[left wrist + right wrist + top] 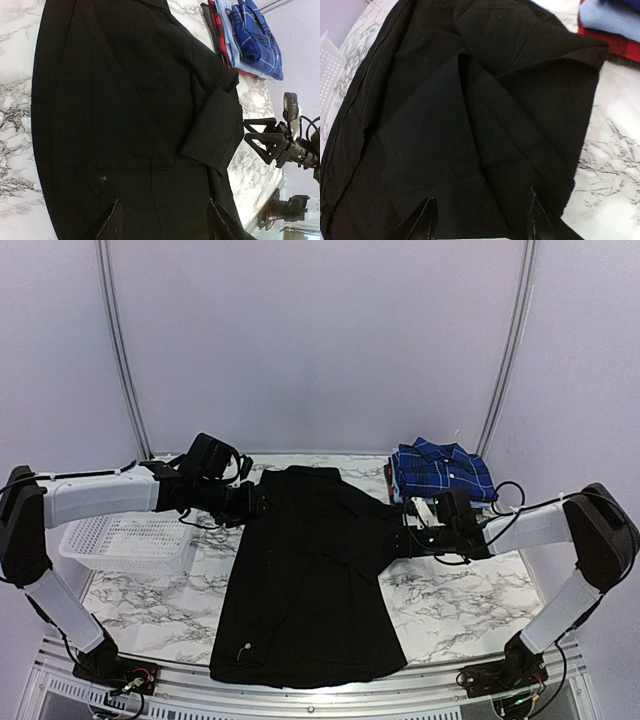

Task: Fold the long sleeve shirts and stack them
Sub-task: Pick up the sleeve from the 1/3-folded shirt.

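Note:
My right gripper should move about 3 cm to the left and about 2 cm back toward my base first and then close on the folded sleeve's edge, because closing now would miss it.
A black long sleeve shirt (300, 580) lies spread on the marble table, collar at the far end, hem at the near edge. Its right sleeve (215, 127) is folded in over the body. My left gripper (258, 503) is open at the shirt's upper left edge; in the left wrist view (162, 224) its jaws stand wide over black cloth. My right gripper (405, 538) is open at the folded sleeve's edge, with black cloth (470, 125) ahead of it in the right wrist view (480, 221). Folded shirts (440, 472) are stacked at the back right, blue plaid on top.
A white mesh basket (125, 540) stands on the left under my left arm; its corner shows in the right wrist view (327, 65). The stack's light blue and red layers (612, 27) lie close beyond the right sleeve. Bare marble (460, 605) shows right of the shirt.

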Motion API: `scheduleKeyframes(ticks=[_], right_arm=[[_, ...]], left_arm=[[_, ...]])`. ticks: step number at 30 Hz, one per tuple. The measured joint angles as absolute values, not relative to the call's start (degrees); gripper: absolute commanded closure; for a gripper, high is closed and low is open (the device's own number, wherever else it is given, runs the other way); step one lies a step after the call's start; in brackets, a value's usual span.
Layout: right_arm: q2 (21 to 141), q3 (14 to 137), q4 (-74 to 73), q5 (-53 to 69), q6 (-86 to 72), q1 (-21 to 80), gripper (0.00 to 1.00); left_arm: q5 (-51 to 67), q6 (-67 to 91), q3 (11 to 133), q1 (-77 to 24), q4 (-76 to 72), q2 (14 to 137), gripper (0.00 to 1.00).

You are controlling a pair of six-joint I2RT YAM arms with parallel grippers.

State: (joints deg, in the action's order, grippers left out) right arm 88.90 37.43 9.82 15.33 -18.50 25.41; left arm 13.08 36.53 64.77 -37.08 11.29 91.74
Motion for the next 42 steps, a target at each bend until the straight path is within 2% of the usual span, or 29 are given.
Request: scheduleKeyframes(ticks=[8, 10, 14, 19, 22, 33, 42], right_arm=[[91.8, 37.8, 9.4, 19.8, -17.0, 25.3, 0.5], [92.2, 37.8, 9.3, 20.1, -16.8, 25.3, 0.54], [93.0, 38.1, 8.7, 20.7, -16.5, 25.3, 0.66], [93.1, 39.7, 7.0, 22.9, -16.8, 25.5, 0.92], [93.0, 40.5, 5.9, 24.3, -17.3, 26.0, 1.0], [92.8, 46.8, 1.7, 30.7, -22.8, 32.3, 1.0], [92.8, 49.4, 6.7, 34.9, -37.1, 35.1, 1.0]], left_arm=[[13.1, 36.1, 64.6, -37.2, 12.1, 91.7, 0.4], [13.1, 35.9, 64.6, -37.2, 12.2, 91.7, 0.4], [13.1, 35.5, 64.6, -37.5, 12.2, 91.7, 0.4], [13.1, 34.1, 64.6, -39.0, 12.2, 91.7, 0.4], [13.0, 32.8, 64.7, -40.5, 12.3, 91.7, 0.39], [8.9, 26.9, 66.8, -49.7, 11.1, 92.7, 0.38], [5.0, 26.3, 66.8, -54.4, 5.8, 98.1, 0.35]])
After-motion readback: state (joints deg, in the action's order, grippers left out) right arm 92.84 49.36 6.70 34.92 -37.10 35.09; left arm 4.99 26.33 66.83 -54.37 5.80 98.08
